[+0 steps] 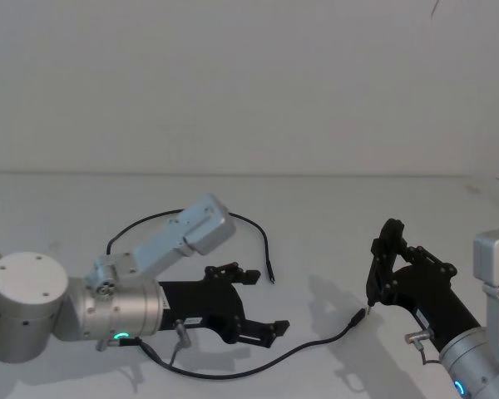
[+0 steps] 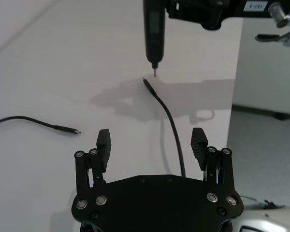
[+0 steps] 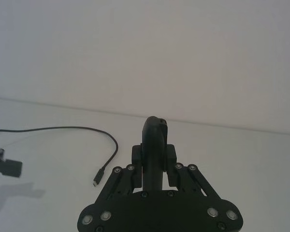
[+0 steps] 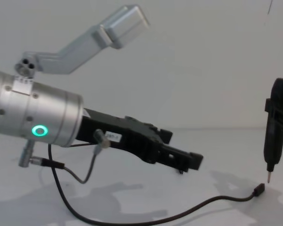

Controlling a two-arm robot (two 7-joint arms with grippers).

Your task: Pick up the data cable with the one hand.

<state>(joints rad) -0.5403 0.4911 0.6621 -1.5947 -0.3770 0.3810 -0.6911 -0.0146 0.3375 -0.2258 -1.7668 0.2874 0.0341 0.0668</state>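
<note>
The left gripper grabs the data cable by the cord behind that plug (image 4: 212, 200) next. The black tool's pointed tip (image 4: 269, 177) hangs close over one plug, hence this grip.
The data cable (image 1: 233, 372) is a long thin black cord lying loose on the white table. One plug (image 1: 272, 281) lies beyond my left gripper, and the other plug (image 4: 259, 189) rests under the tip of a slim black tool (image 4: 276, 127). My left gripper (image 1: 254, 301) is open and hovers low over the table. In the left wrist view the cable (image 2: 171, 125) runs on the table below and between this gripper's (image 2: 151, 137) spread fingers, untouched. My right gripper (image 3: 154, 157) is shut on the upright tool (image 3: 155, 140).
A short grey wire (image 4: 87, 172) with silver plugs hangs from the left arm's silver cylinder. The table's near edge (image 2: 234, 96) drops off on my side of the tool. A pale wall stands behind the table.
</note>
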